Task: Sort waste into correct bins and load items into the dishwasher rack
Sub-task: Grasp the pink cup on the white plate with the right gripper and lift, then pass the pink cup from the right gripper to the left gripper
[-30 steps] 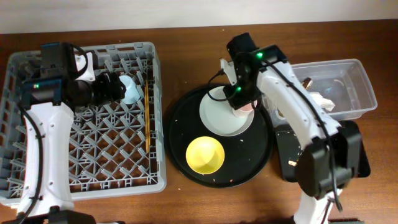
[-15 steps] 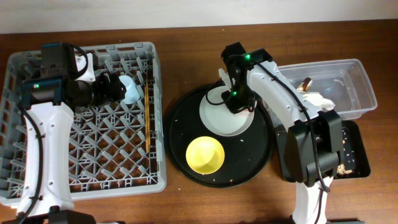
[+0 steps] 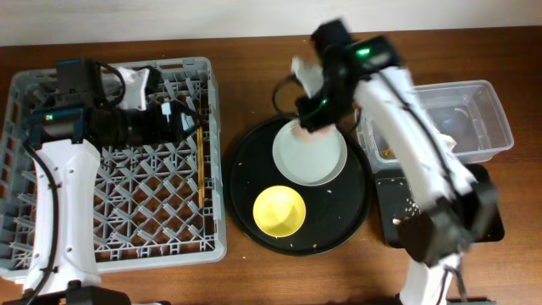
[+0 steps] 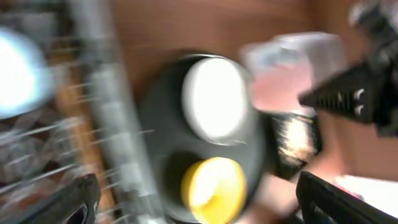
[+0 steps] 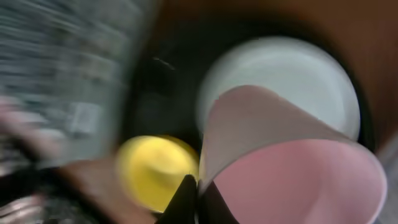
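Observation:
The pink cup (image 3: 303,133) needs to go into the rack with its opening down, so my left gripper will reach it and grab its outer sides, which leaves the cup's pinched rim free.
My right gripper (image 3: 312,125) is shut on the rim of the small pink cup (image 3: 303,133) and holds it above the far edge of the pale plate (image 3: 312,161). In the right wrist view the pink cup (image 5: 292,174) fills the frame, pinched at the fingers (image 5: 198,193), with the plate (image 5: 280,68) and yellow bowl (image 5: 155,174) below. My left gripper (image 3: 182,119) is open over the back of the grey dishwasher rack (image 3: 127,212). The blurred left wrist view shows its fingers (image 4: 198,185) spread wide and a blue cup (image 4: 18,74) apart from them in the rack. The yellow bowl (image 3: 279,210) sits on the round tray.
The chopsticks (image 3: 200,161) lie in the rack along its right wall. The round black tray (image 3: 246,169) holds the plate and the bowl. A clear tub (image 3: 487,127) stands at the right, with a black rectangular tray (image 3: 398,203) in front of it.
My right gripper has lifted the pink cup off the plate and moved it up and back. My left gripper has stayed open and moved right, over the blue cup.

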{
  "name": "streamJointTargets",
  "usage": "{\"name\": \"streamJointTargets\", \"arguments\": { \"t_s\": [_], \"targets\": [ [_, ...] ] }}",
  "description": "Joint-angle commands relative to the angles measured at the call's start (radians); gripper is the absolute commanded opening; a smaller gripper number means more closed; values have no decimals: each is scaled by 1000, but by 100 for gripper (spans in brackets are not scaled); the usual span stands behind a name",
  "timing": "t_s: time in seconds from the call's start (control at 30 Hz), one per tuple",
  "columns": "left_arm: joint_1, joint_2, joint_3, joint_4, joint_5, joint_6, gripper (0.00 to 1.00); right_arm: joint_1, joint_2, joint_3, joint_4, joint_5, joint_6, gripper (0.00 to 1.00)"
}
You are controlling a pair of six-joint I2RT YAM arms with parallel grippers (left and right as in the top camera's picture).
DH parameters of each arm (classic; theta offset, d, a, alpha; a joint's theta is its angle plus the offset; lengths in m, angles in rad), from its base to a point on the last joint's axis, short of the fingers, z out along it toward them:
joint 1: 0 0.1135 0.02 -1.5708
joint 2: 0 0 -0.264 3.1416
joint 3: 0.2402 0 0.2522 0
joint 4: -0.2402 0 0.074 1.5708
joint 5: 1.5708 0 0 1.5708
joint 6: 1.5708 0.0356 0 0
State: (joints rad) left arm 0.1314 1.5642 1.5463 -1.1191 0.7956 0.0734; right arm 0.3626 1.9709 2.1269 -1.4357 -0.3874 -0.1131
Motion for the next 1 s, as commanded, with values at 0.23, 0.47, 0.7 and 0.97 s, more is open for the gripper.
{"name": "streamJointTargets", "arguments": {
  "t_s": [0.23, 0.47, 0.7, 0.97],
  "targets": [
    [-25, -5, 12, -94, 694, 304, 99, 5, -269, 123, -47, -447, -67, 4],
    [-139, -6, 12, -86, 747, 348, 99, 6, -265, 121, -50, -600, -123, 4],
    [-203, -6, 12, -60, 775, 348, 99, 26, -265, 121, -50, -601, -127, 4],
    [-239, -9, 13, -44, 779, 348, 84, 84, -264, 121, -48, -566, -145, 4]
  ]
}}
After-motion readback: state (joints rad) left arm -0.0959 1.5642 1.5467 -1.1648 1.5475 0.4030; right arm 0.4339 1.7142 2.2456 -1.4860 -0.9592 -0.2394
